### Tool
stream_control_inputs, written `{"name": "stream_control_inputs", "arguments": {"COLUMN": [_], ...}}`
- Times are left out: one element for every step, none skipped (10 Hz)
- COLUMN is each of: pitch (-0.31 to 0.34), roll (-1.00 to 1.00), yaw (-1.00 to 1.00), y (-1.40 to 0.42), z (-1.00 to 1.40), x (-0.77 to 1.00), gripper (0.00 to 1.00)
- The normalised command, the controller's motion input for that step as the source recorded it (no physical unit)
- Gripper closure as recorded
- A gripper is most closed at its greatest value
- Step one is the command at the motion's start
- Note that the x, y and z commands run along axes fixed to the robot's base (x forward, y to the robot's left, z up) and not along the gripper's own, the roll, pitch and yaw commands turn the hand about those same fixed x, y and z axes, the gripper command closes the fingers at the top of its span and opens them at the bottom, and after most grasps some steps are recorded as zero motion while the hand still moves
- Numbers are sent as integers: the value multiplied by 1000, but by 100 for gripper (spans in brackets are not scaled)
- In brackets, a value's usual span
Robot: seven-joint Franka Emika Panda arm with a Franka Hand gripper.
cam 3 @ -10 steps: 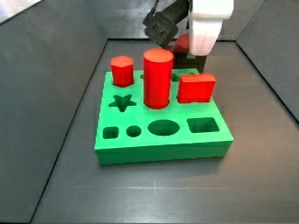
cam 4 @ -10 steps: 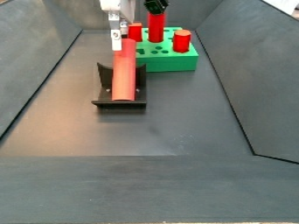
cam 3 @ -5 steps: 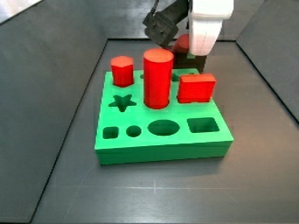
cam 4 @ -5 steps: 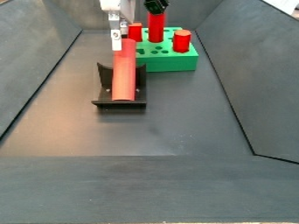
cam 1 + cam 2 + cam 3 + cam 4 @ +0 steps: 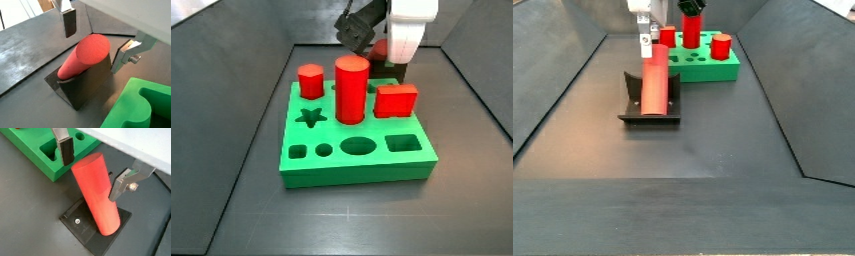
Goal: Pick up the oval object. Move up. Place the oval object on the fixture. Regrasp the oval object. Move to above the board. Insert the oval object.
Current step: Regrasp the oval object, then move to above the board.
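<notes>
Next, my gripper grabs the oval object by its raised upper end (image 5: 380,48) (image 5: 92,48) to carry it to the board.
The oval object (image 5: 653,80), a long smooth red peg, leans on the black fixture (image 5: 648,112), lower end in the notch and upper end tilted up. My gripper (image 5: 647,35) hangs over that upper end. In both wrist views the gripper (image 5: 95,42) (image 5: 93,170) is open and straddles the oval object (image 5: 87,55) (image 5: 97,193), with a gap showing between each finger and the peg. One finger (image 5: 66,153) stands on the side of the green board (image 5: 40,153), the second finger (image 5: 121,183) opposite. In a side view the arm (image 5: 405,30) hides most of the peg.
The green board (image 5: 358,150) holds a thick round red cylinder (image 5: 352,88), a short hexagonal peg (image 5: 310,80) and a square red block (image 5: 396,99); circle, oval and square holes stand open along its near side, and a star hole in the row behind them. Sloped dark walls (image 5: 553,90) bound the floor.
</notes>
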Motion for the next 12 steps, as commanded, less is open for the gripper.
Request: {"name": "stream_control_inputs", "arguments": {"pitch": [219, 219, 219, 219, 219, 219, 219, 219, 0, -135, -129, -141], "roll": [-54, -54, -54, -54, -54, -54, -54, -54, 0, 174, 174, 139], "yaw": [54, 54, 54, 54, 53, 53, 53, 53, 0, 391, 385, 268], "y": [-8, -8, -8, -8, -8, -8, -8, -8, 500, -27, -28, -33], "z": [4, 4, 4, 4, 4, 4, 4, 4, 167, 1000, 1000, 1000], "x": [80, 80, 80, 80, 80, 80, 80, 80, 0, -157, -159, -158], "gripper": [0, 0, 0, 0, 0, 0, 0, 0, 100, 100, 100, 100]}}
